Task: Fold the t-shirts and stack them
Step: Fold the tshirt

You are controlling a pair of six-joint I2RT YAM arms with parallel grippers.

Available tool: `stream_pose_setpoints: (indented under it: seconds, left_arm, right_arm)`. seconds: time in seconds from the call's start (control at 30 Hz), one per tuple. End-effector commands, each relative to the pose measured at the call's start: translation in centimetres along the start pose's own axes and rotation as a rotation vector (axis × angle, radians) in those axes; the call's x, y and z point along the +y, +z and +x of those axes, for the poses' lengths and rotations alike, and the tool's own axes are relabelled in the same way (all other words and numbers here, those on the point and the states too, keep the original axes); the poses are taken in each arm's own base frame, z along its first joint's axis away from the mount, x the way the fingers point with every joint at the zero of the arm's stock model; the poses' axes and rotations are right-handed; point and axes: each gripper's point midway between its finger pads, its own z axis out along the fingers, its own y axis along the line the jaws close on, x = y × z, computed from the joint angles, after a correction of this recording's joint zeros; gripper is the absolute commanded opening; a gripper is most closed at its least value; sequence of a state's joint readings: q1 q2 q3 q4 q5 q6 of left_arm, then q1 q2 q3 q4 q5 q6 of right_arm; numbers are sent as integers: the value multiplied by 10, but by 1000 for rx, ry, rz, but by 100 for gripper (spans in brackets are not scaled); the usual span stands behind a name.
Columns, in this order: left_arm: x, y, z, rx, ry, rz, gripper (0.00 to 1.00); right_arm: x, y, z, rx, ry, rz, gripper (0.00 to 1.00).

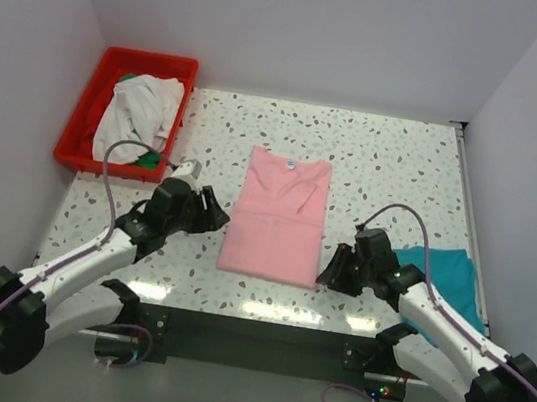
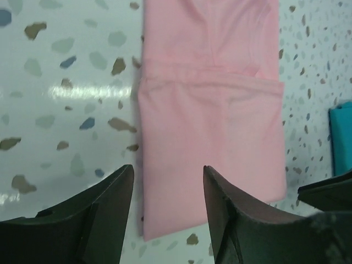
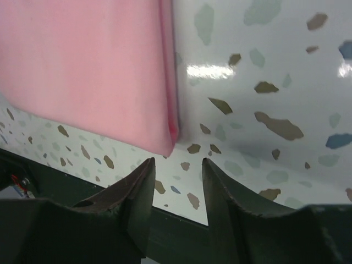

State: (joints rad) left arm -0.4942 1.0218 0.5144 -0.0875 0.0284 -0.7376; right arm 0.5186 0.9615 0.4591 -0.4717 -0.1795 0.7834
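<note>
The light pink t-shirt's near end needs to be folded over toward the neck label. My right gripper should next grab the t-shirt by its near corner point(image 1: 312, 285) point(image 3: 166, 148).
The light pink t-shirt point(image 1: 278, 218) lies folded into a long rectangle in the middle of the table, neck label at its far end. It also shows in the left wrist view point(image 2: 209, 121) and the right wrist view point(image 3: 93, 66). My left gripper point(image 1: 218, 216) is open and empty just left of the shirt's near left edge point(image 2: 168, 179). My right gripper point(image 1: 331, 271) is open and empty just beyond the shirt's near right corner point(image 3: 177, 165). The teal t-shirt point(image 1: 444, 278) lies at the right under my right arm. The off-white t-shirt point(image 1: 140, 111) and a bit of green one point(image 1: 150, 158) sit in the crate.
A red plastic crate point(image 1: 80, 122) stands at the far left of the speckled table point(image 1: 396, 159). White walls close in the left, back and right. A dark rail point(image 3: 181, 228) runs along the table's near edge.
</note>
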Motion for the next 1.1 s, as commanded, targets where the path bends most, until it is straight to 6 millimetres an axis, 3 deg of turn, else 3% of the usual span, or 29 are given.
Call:
stream_pose_setpoints:
  seconds: [0.0, 0.2, 0.3, 0.73, 1.07]
  left_arm:
    - [35, -20, 46, 107, -32, -100, 59]
    - [46, -27, 93, 241, -64, -78, 62]
    - [49, -27, 107, 272, -77, -81, 62]
    - [43, -21, 136, 365, -68, -42, 59]
    - [58, -17, 149, 382, -53, -103, 52]
  right_arm:
    - [-16, -4, 13, -16, 135, 49, 46]
    - [-8, 7, 21, 18, 169, 9, 47]
    - [-5, 11, 23, 26, 172, 7, 47]
    - [-8, 29, 20, 4, 214, 14, 45]
    - [-14, 40, 25, 10, 230, 18, 40]
